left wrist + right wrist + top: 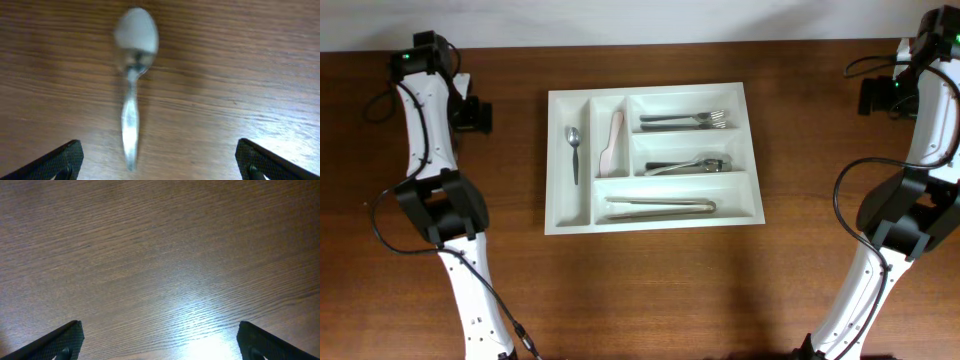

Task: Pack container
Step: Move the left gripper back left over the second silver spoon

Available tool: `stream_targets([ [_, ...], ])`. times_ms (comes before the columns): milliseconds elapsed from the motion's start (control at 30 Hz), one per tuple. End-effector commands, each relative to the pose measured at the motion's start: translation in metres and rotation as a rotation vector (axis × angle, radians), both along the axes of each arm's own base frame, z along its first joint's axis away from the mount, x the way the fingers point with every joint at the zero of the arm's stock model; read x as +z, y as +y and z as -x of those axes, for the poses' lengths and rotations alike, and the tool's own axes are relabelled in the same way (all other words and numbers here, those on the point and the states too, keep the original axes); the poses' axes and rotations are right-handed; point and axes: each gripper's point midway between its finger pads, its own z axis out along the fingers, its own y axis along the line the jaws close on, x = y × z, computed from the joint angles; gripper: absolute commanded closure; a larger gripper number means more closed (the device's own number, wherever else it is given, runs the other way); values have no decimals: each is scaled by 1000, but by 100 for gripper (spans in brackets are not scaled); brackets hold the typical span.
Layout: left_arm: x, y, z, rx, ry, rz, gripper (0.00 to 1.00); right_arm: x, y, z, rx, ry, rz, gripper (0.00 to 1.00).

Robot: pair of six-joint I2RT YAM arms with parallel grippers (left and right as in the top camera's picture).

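Note:
My left gripper is to grab the metal spoon by its thin handle (130, 120) next. The spoon's bowl then stays free to settle into the container.
The container (558, 160), a white five-compartment tray, lies mid-table. It holds a spoon (573, 150), a pale pinkish utensil (614, 143), forks (685, 120), more metal cutlery (690, 165) and tongs (660, 207). My left gripper (475, 115) hovers at the far left, well apart from the tray. In the left wrist view a loose metal spoon (131, 115) lies on the wood, bowl away from me; my left gripper (160, 167) is open above its handle end. My right gripper (875, 97) is at the far right, open (160, 342) over bare wood.
Dark wooden table (720, 290) all round the tray. Both arms' white links and black cables (380, 235) run along the left and right sides. A pale wall edge borders the table's back.

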Motion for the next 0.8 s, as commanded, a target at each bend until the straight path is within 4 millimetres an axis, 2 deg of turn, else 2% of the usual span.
stream_targets([
  [0, 3, 17, 2, 14, -17, 9, 1, -3, -2, 2, -12, 4, -7, 1],
  [267, -12, 16, 4, -1, -6, 78, 0, -3, -2, 2, -12, 4, -7, 1],
  [767, -14, 18, -4, -40, -32, 65, 0, -3, -2, 2, -12, 4, -7, 1],
])
